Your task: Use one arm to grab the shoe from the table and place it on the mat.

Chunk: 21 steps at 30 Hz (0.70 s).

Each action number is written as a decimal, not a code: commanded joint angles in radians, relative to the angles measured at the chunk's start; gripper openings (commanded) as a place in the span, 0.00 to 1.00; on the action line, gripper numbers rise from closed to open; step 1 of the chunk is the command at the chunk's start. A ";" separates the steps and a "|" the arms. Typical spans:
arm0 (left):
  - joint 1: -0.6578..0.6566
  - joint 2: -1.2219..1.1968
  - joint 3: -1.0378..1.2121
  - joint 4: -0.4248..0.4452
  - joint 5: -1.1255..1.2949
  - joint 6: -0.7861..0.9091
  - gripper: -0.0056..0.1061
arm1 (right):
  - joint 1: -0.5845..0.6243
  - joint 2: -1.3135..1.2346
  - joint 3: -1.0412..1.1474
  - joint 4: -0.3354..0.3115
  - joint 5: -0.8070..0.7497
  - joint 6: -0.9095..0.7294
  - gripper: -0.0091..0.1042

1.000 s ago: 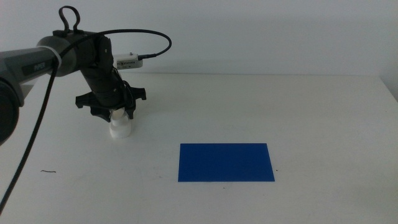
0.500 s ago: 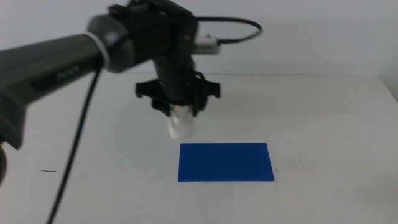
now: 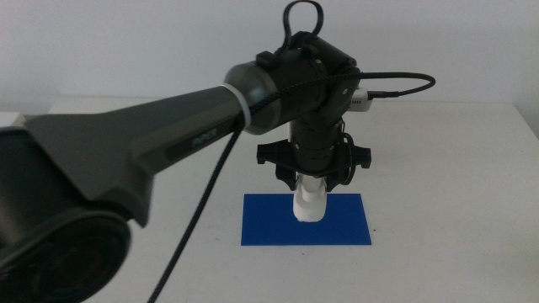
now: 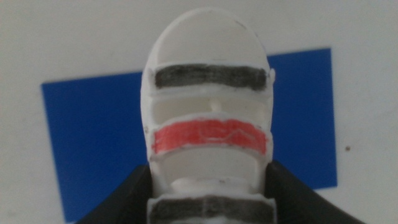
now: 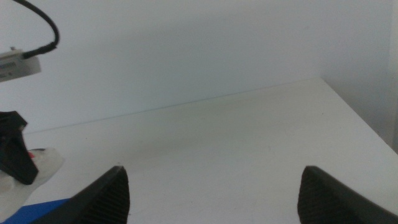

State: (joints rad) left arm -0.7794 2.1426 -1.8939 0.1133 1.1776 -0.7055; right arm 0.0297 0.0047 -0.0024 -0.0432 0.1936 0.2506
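Note:
The white shoe (image 3: 309, 204) is hanging above the dark blue mat, so my left gripper should keep holding the shoe until it is lower.
My left gripper (image 3: 310, 181) is shut on the white shoe (image 3: 309, 204) and holds it toe down over the middle of the dark blue mat (image 3: 269, 220). The left wrist view shows the shoe (image 4: 208, 106) between the two dark jaws, with a black strap, a red strap and another black strap, and the mat (image 4: 93, 143) behind it. Whether the toe touches the mat I cannot tell. My right gripper (image 5: 214, 190) is open and empty, off to the right, out of the middle view. Its view shows the shoe's edge (image 5: 46, 163) and a mat corner (image 5: 37, 211).
The white table (image 3: 455, 168) spreads around the mat. The left arm (image 3: 152, 135) and its black cable reach in from the left and cover the table's left side. A small dark speck (image 3: 374, 231) lies by the mat's right edge.
The left arm has carried the shoe from the table's left side to the right and toward the camera, so it now hangs over the mat.

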 commanded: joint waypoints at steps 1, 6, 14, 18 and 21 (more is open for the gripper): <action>-0.004 0.030 -0.049 -0.002 0.022 0.015 0.03 | 0.000 -0.005 0.002 -0.004 -0.007 -0.003 0.78; -0.010 0.036 -0.052 -0.045 0.033 0.022 0.03 | 0.000 -0.005 0.002 -0.004 -0.007 -0.003 0.78; -0.010 0.036 -0.052 -0.047 0.015 0.080 0.03 | 0.000 -0.005 0.002 -0.004 -0.007 -0.003 0.78; -0.010 0.036 -0.052 -0.041 -0.062 0.077 0.03 | 0.000 -0.005 0.002 -0.004 -0.007 -0.003 0.78; -0.008 0.036 -0.052 -0.046 -0.135 0.039 0.03 | 0.000 -0.005 0.002 -0.004 -0.007 -0.003 0.78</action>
State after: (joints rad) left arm -0.7866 2.1872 -1.9338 0.0651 1.0865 -0.6408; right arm 0.0297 0.0047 -0.0024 -0.0432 0.1936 0.2506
